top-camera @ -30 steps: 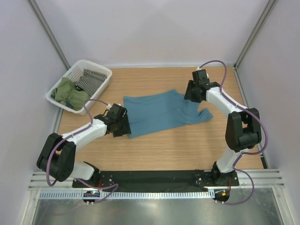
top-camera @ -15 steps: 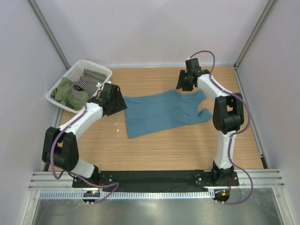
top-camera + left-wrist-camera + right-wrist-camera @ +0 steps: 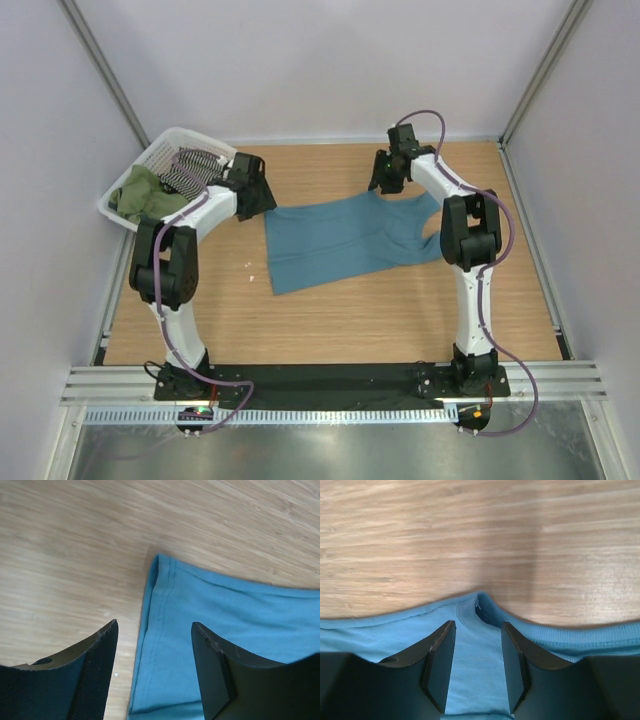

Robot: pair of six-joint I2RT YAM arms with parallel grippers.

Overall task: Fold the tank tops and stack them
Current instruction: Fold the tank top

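Note:
The robot's right gripper should next grip the teal-blue tank top's far edge at the underarm corner, opposite the far hem corner, to fold the tank top's far side over evenly.
A teal-blue tank top (image 3: 340,238) lies mostly spread flat on the wooden table. My left gripper (image 3: 258,200) hovers open over its far-left hem corner (image 3: 159,562), nothing between the fingers (image 3: 210,650). My right gripper (image 3: 386,182) is open at the top's far edge, hovering just above the underarm corner, where the ribbed armhole edge (image 3: 476,645) starts, with nothing between the jaws. The olive-green tank top (image 3: 140,195) sits bunched in the basket, its graphic hidden.
A white slatted basket (image 3: 165,150) stands at the far left corner and also holds a black-and-white striped cloth (image 3: 190,170). A small white speck (image 3: 250,263) lies on the wood left of the teal top. Walls close in on three sides.
My left gripper let go of the near-left corner, opened and swung to the far-left corner. My right gripper moved left along the far edge. The right part still lies rumpled.

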